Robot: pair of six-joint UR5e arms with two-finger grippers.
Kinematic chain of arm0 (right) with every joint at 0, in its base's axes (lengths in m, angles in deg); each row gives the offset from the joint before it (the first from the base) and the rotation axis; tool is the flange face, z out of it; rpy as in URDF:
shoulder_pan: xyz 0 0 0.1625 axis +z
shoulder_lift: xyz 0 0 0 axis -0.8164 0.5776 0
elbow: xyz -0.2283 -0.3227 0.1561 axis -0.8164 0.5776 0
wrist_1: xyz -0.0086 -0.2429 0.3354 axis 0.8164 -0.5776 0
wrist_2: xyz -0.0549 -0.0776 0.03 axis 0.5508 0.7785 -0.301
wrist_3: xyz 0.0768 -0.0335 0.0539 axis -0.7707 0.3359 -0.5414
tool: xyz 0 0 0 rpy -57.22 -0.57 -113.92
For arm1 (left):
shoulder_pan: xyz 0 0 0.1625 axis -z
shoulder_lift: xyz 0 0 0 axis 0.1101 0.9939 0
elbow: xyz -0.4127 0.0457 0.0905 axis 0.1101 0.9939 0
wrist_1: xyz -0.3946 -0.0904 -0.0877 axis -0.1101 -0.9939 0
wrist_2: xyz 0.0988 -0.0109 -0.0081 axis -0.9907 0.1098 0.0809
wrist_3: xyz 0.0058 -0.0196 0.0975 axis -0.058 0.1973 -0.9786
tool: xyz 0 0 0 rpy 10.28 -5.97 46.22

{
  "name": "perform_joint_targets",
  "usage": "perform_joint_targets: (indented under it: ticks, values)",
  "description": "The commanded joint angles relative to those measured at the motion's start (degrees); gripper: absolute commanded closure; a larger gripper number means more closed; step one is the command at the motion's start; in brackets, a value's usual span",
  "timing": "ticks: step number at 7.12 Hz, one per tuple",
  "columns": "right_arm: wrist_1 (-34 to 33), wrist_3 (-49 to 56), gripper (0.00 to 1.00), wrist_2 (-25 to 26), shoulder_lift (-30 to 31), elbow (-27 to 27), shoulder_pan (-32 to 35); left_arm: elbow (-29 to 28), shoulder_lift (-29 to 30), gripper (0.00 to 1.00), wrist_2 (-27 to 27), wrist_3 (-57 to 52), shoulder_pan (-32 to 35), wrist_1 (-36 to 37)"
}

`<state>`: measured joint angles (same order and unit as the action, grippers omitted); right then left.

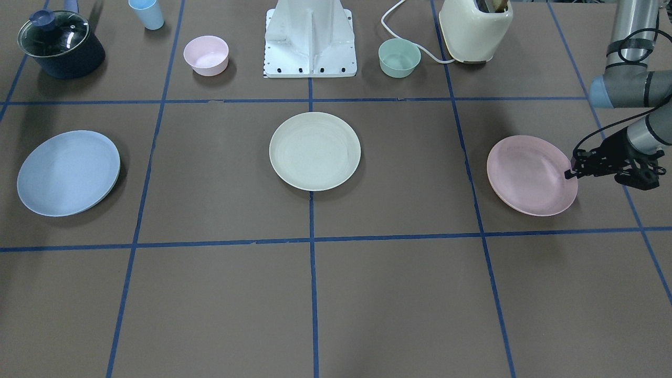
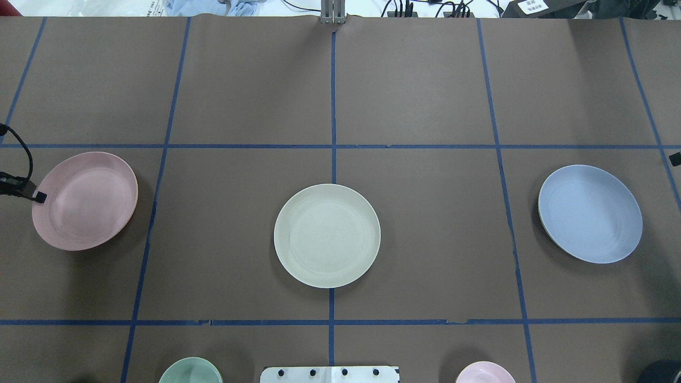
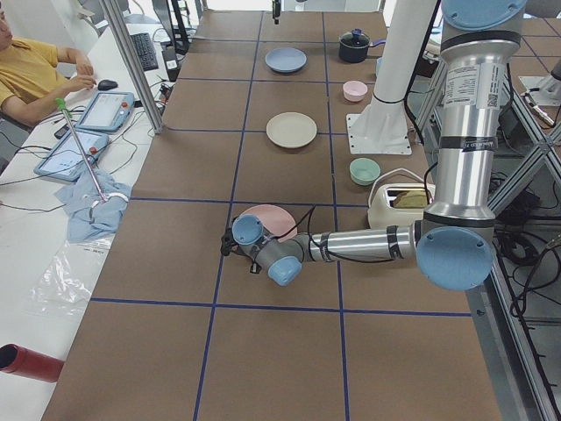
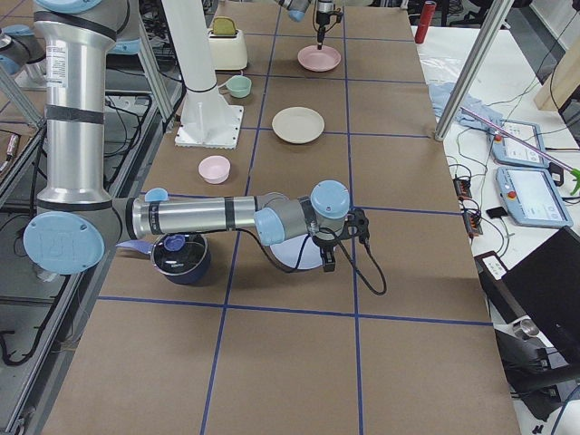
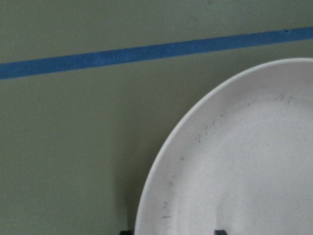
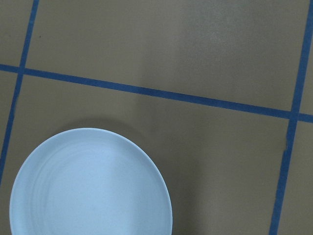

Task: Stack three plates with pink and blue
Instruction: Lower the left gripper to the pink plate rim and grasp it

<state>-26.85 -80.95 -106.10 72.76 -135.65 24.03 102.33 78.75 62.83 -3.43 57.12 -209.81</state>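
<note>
Next, my left gripper needs to pinch the pink plate by its thin outer rim (image 1: pixel 574 178) (image 5: pixel 140 215), since the plate's flat side spreads far wider than my open fingertips.
The three plates lie flat and apart in a row on the brown table. The pink plate (image 1: pixel 527 181) (image 2: pixel 85 201) is on my left, the cream-white plate (image 1: pixel 315 151) (image 2: pixel 327 235) in the middle, the blue plate (image 1: pixel 68 173) (image 2: pixel 590 214) on my right. My left gripper (image 1: pixel 569 173) (image 2: pixel 38 198) is low at the pink plate's outer rim. In the left wrist view its jaws (image 5: pixel 173 231) are closing, one tip outside the rim and one over the plate (image 5: pixel 234 161). My right gripper (image 2: pixel 675 158) (image 4: pixel 326 261) hovers just outside the blue plate (image 6: pixel 90 186); it is wide open.
Near the robot base (image 1: pixel 311 42) stand a dark pot with a glass lid (image 1: pixel 60 44), a light blue cup (image 1: pixel 147 13), a small pink bowl (image 1: pixel 206 55), a green bowl (image 1: pixel 399 58) and a cream toaster (image 1: pixel 475 29). An operator (image 3: pixel 31 74) sits beside the table.
</note>
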Motion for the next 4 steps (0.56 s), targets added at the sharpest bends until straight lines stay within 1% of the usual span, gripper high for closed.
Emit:
perform_joint_targets:
  ticks: [1,2,3,4]
  values:
    - [0.00,0.00,0.00,-0.11,0.01,-0.02,0.00,3.19,0.88,1.00,1.62,3.93,1.06,0.08]
    - [0.00,0.00,0.00,-0.20,0.01,-0.02,0.00,6.52,2.98,1.00,1.97,9.44,1.07,0.26]
    - [0.09,0.00,0.00,-0.20,-0.17,-0.02,0.00,8.73,6.13,1.00,2.24,18.64,0.37,0.00]
    - [0.09,-0.09,0.00,-0.20,-0.34,-0.02,0.00,12.23,8.43,1.00,2.15,26.99,-3.81,-0.01]
